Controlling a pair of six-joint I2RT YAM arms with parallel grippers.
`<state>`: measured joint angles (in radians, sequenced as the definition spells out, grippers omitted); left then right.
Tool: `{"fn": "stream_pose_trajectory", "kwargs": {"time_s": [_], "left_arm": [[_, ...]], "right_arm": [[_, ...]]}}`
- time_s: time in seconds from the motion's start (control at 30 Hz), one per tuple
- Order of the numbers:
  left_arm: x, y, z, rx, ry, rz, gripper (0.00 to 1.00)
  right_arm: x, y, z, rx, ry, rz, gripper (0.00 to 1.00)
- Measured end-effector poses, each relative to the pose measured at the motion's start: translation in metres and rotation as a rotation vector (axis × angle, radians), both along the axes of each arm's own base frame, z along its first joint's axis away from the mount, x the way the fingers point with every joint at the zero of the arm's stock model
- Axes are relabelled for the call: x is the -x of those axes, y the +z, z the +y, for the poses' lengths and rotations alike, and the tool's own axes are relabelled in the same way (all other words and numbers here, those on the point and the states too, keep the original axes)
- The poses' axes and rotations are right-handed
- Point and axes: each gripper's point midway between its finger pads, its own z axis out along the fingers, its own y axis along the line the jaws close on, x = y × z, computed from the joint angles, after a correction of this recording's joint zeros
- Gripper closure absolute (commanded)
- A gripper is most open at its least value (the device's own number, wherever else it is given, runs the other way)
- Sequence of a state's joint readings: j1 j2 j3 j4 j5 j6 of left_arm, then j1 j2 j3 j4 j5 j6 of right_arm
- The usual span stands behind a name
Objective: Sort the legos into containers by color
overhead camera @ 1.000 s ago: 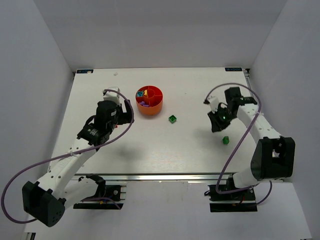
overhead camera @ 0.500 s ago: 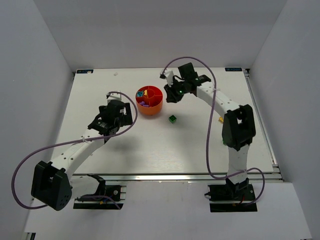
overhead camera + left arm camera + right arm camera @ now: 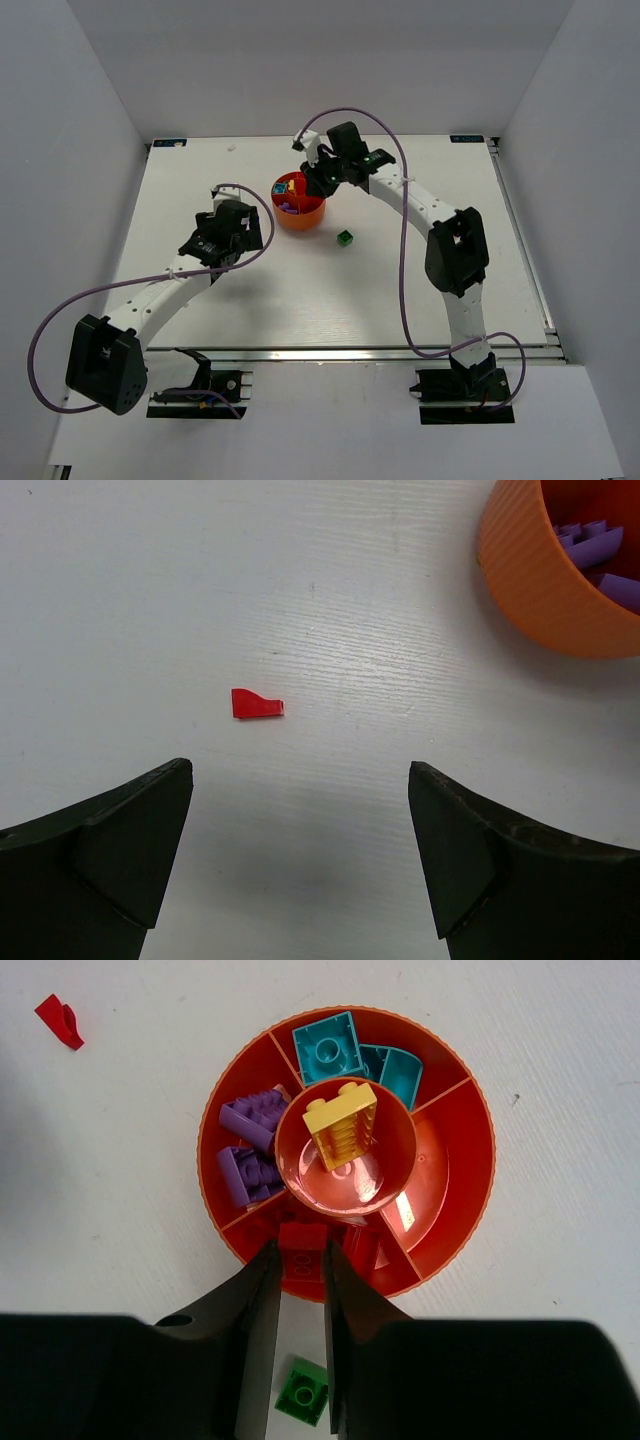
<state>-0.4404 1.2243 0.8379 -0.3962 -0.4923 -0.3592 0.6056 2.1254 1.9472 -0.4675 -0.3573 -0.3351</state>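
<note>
I need to open my right gripper: the red brick (image 3: pixel 302 1260) hangs inside the bowl's rim between two dividers and would land in the bowl's near red section.
The red-orange bowl (image 3: pixel 298 205) has wedge compartments around a central cup. In the right wrist view, the bowl (image 3: pixel 478 1165) holds cyan bricks (image 3: pixel 330 1045), purple bricks (image 3: pixel 250 1120), a yellow brick (image 3: pixel 342 1123) in the cup and a red piece (image 3: pixel 362 1250). My right gripper (image 3: pixel 300 1252) is shut on a red brick (image 3: pixel 302 1260) above the bowl's near red compartment; it also shows in the top view (image 3: pixel 312 183). My left gripper (image 3: pixel 298 772) is open and empty, just short of a small red piece (image 3: pixel 257 703) on the table left of the bowl (image 3: pixel 545 590). A green brick (image 3: pixel 345 238) lies right of the bowl.
The green brick (image 3: pixel 303 1392) lies on the table just in front of the bowl and to its right. The small red piece (image 3: pixel 60 1020) also shows beside the bowl. White walls enclose the white table (image 3: pixel 300 290) on three sides. My left gripper (image 3: pixel 250 228) sits left of the bowl.
My right arm has swung from the table's right side to above the bowl, shut on the red brick. My left gripper has moved down toward the table.
</note>
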Motion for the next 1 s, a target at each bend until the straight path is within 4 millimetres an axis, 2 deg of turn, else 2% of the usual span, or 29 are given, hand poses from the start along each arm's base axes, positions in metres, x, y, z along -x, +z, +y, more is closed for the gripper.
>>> {"fn": "stream_pose_trajectory", "kwargs": {"time_s": [0.33,0.53,0.63,0.7,0.8,0.83,0.87,0.93,1.0], "left_arm": [[-0.001,-0.005,0.004,0.000,0.013,0.016,0.02],[-0.003,-0.011,0.007,0.011,0.021,0.034,0.02],[-0.003,-0.012,0.007,0.020,0.021,0.040,0.02],[-0.004,-0.015,0.007,0.031,0.023,0.049,0.02],[-0.005,-0.024,0.008,0.048,0.037,0.076,0.05],[-0.005,-0.028,0.009,0.058,0.051,0.086,0.08],[-0.005,-0.033,0.009,0.068,0.066,0.102,0.19],[-0.004,-0.043,0.013,0.089,0.116,0.143,0.25],[-0.005,-0.053,0.015,0.109,0.170,0.190,0.26]], "right_arm": [[0.005,-0.014,0.002,0.029,-0.014,0.016,0.66],[0.004,-0.026,0.000,0.053,-0.028,0.027,0.48],[0.002,-0.028,-0.001,0.061,-0.034,0.023,0.46],[0.002,-0.028,-0.002,0.063,-0.037,0.023,0.49],[0.002,-0.028,-0.002,0.061,-0.038,0.021,0.66],[0.004,-0.027,-0.004,0.060,-0.039,0.021,0.76],[0.008,-0.027,-0.009,0.061,-0.046,0.030,0.81],[0.023,-0.022,-0.021,0.053,-0.063,0.043,0.86],[0.044,-0.007,-0.039,0.022,-0.081,0.064,0.84]]}}
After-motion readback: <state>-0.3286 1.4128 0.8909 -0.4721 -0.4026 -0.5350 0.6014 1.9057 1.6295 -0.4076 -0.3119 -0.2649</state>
